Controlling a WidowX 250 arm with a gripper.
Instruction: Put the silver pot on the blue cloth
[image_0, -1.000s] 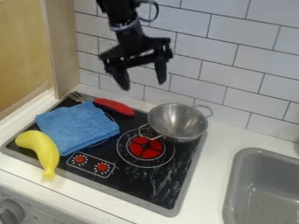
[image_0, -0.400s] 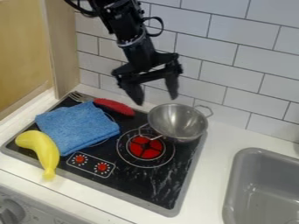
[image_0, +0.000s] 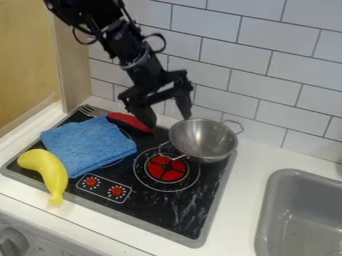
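Next, my gripper picks up the silver pot (image_0: 203, 140) by its rim to set it on the blue cloth.
My gripper (image_0: 168, 120) hangs open at the upper left edge of the silver pot, its two fingers apart with nothing seen held between them. The left finger overlaps the red handle in the view, and the right finger is close to the pot's rim. The silver pot (image_0: 203, 140) stands upright at the back right of the stove, one wire handle toward the wall and the other toward the front left. Left of it, the folded blue cloth (image_0: 88, 145) lies flat on the stove's left part.
A yellow banana (image_0: 47, 172) lies along the cloth's left front side. Behind the cloth is a fork with a red handle (image_0: 127, 120). The black stove top (image_0: 180, 210) has a red burner in front of the pot. A grey sink (image_0: 294, 215) is at the right, a tiled wall behind.
The gripper has come down from above the stove's back edge, first shifting right, and is now beside the pot's rim. The pot, cloth and banana have stayed put.
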